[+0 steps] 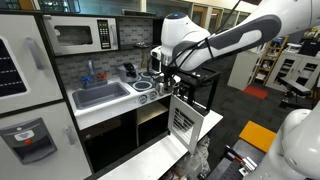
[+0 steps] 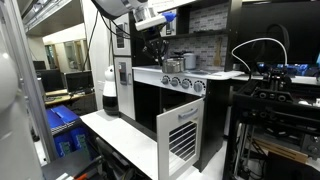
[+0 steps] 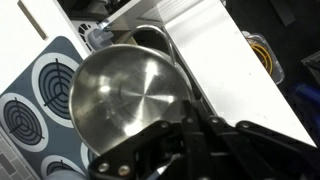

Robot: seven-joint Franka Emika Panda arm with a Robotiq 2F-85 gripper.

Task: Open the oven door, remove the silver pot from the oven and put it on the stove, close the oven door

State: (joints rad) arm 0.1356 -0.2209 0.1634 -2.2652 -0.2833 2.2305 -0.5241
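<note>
The pot's base hangs beside the corner burner, over the stove's knobs, so my gripper should keep hold of the silver pot and move about 15 cm across, over that burner, before it lets go.
The silver pot fills the wrist view, empty and shiny, beside the grey stove top with its ring burners. My gripper is shut on the pot's near rim. In an exterior view the gripper hangs over the stove with the pot just at counter height. Whether the pot rests on the stove or hovers I cannot tell. The white oven door stands swung open, as it also does in the other exterior view.
A sink with a faucet lies next to the stove, and a microwave sits above it. Stove knobs line the counter front. The open door juts into the space in front of the toy kitchen.
</note>
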